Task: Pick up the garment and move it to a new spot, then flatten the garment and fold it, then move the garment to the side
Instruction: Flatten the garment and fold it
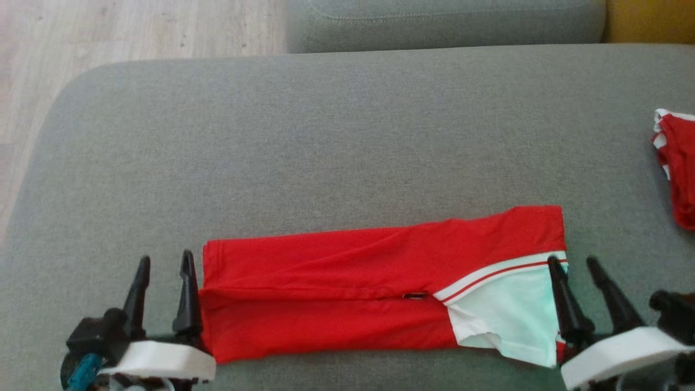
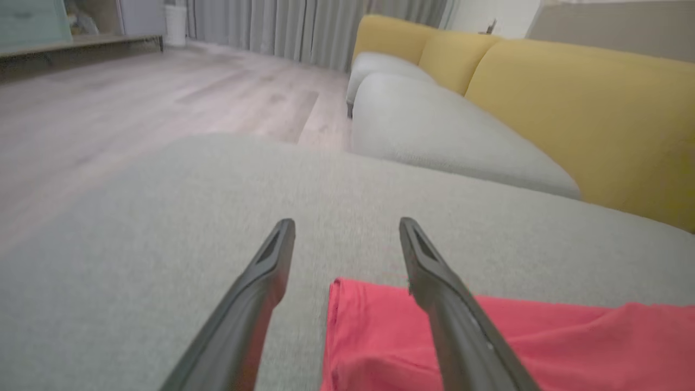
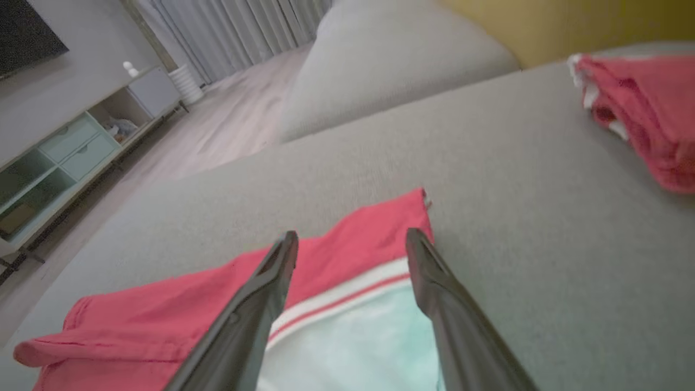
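Observation:
Next, the right gripper pinches the garment by its white end (image 1: 545, 293), to fold the long red garment in half onto its hem (image 1: 209, 264).
A red garment (image 1: 347, 282) with a white panel and a red-and-white stripe at its right end lies folded lengthwise in a long band on the grey cushion (image 1: 326, 141), near the front edge. My left gripper (image 1: 165, 266) stands open at the garment's left edge, one finger just over the red cloth (image 2: 488, 336) in the left wrist view. My right gripper (image 1: 575, 266) is open at the garment's right end, with its fingers spread above the white panel (image 3: 353, 347). Neither holds anything.
A second red and white garment (image 1: 676, 163) lies bunched at the cushion's right edge, also visible as a red heap (image 3: 640, 108). Another grey cushion (image 1: 445, 21) and yellow backrests (image 2: 586, 108) lie beyond. Wooden floor (image 1: 81, 49) runs to the left.

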Controlling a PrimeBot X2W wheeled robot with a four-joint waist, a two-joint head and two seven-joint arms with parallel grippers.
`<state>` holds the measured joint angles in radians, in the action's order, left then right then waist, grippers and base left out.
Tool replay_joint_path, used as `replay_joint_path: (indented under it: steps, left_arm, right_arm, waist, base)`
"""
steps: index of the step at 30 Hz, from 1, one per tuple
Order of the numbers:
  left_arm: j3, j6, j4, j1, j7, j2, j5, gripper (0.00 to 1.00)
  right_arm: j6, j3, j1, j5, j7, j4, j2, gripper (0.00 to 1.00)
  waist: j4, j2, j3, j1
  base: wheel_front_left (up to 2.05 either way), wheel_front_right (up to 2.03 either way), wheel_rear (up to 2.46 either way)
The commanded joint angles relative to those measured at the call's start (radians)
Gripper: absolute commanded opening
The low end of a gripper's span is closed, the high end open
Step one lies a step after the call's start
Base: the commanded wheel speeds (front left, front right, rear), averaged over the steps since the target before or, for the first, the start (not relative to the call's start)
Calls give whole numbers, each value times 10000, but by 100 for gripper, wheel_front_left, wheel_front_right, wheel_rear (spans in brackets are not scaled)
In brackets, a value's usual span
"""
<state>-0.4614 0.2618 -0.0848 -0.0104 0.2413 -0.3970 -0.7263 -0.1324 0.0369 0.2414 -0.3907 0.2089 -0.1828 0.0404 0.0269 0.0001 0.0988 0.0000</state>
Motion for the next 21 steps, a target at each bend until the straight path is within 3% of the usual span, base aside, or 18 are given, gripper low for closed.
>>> replay_joint_path:
  steps: [1,10,21]
  left_arm:
    - [528,102,371,-312,139,-145,228,100]
    - [1003,350,1561,-325,201,42,2670,100]
    - [614,268,1271,150,35,155,2819,100]
  right_arm:
    - [17,-223,-488,161,-173,-459,100,100]
    - [17,-190,-862,1544,-872,-1133,99,100]
    - [17,-316,-380,2075,-921,-1144,99,100]
  waist:
    - [58,-1,-48,0]
    - [238,-1,-295,0]
    - [246,-1,-633,0]
  base:
    - [0,0,0]
    - [0,0,0]
    - [0,0,0]
